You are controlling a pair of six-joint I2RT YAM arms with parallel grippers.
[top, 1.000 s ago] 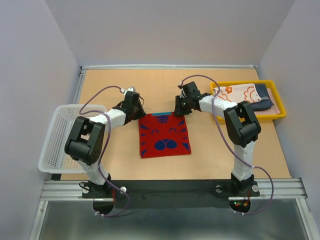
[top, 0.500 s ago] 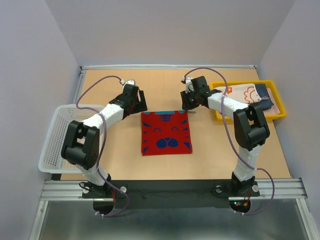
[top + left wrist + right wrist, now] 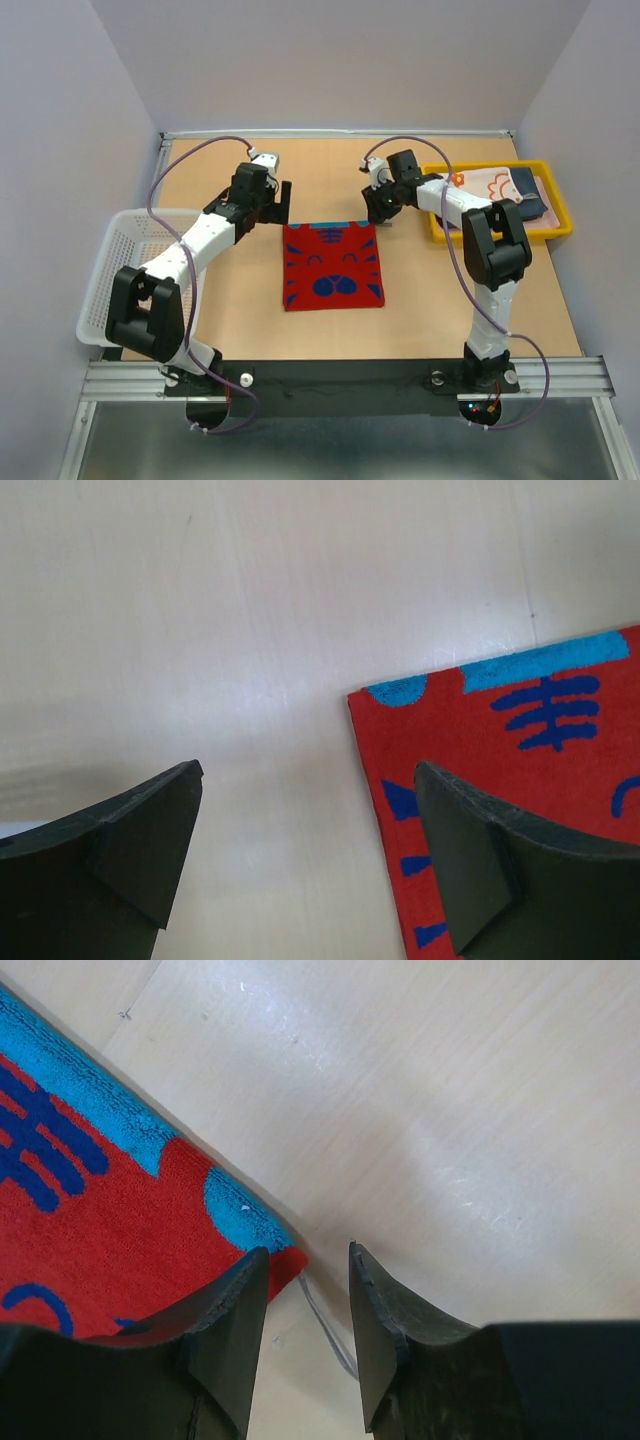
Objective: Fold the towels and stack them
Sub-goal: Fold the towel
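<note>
To fold the red towel evenly, my right gripper next needs to grab the towel's far corner (image 3: 371,224) (image 3: 289,1262), leaving the towel's other far corner for my left gripper.
The red towel with blue patches (image 3: 332,265) lies flat as a rectangle in the middle of the table. My left gripper (image 3: 283,205) hovers just beyond its far left corner, jaws wide open and empty; the left wrist view shows the towel's corner (image 3: 520,770) beside the right finger (image 3: 490,860). My right gripper (image 3: 380,212) is over the far right corner, open with a narrow gap and nothing in it; the towel's corner (image 3: 110,1220) lies beside the left finger (image 3: 225,1330). An orange and white patterned towel (image 3: 478,185) and a dark navy towel (image 3: 528,203) rest in the tray.
The yellow tray (image 3: 500,233) stands at the back right, close to the right arm. A white mesh basket (image 3: 115,280) sits at the left edge, beside the left arm. A thin pale thread (image 3: 330,1325) trails from the towel's corner onto the table.
Both grippers have let go of the red towel's far corners and opened, the left one wide. The left arm has drawn back and left; the towel lies still.
</note>
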